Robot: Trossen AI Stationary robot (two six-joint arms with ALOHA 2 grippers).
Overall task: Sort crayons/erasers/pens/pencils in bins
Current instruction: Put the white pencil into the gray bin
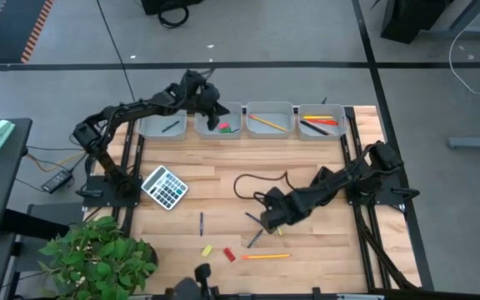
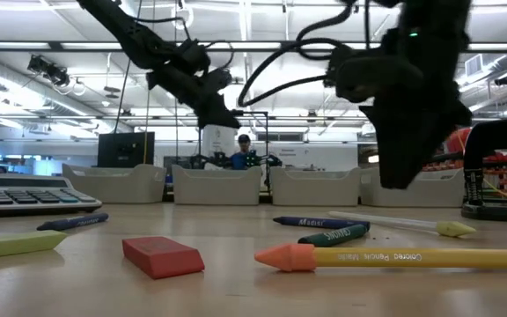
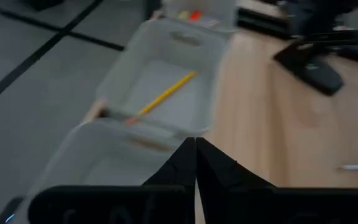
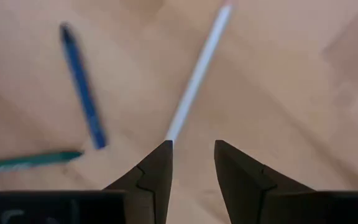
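Observation:
The robot's right gripper isn't ready to close yet: the pale stick (image 4: 194,81) ends by one of its fingers, so the gripper should first lower about 4 cm, then close on the stick.
My left gripper (image 1: 219,110) (image 3: 195,148) is shut and empty, hovering over the second of four light-grey bins (image 1: 220,125) along the far edge. That bin holds red and green erasers (image 1: 223,127). The third bin (image 3: 166,68) holds a yellow pencil (image 3: 166,94). My right gripper (image 1: 271,221) (image 4: 193,152) is open, above the table near its middle. A pale thin stick (image 4: 194,81) lies on the wood ahead of its fingertips, beside a blue crayon (image 4: 82,93) and a green crayon (image 4: 30,162). A red eraser (image 2: 161,255) and a yellow eraser (image 1: 207,250) rest flat near the front edge.
A grey calculator (image 1: 165,187) lies at the table's left. A blue crayon (image 1: 201,221) and a long yellow-orange stick (image 2: 394,257) lie near the front. The first bin (image 1: 163,125) holds a dark pen; the fourth (image 1: 322,121) holds red and orange sticks. A black cable (image 1: 261,179) loops mid-table.

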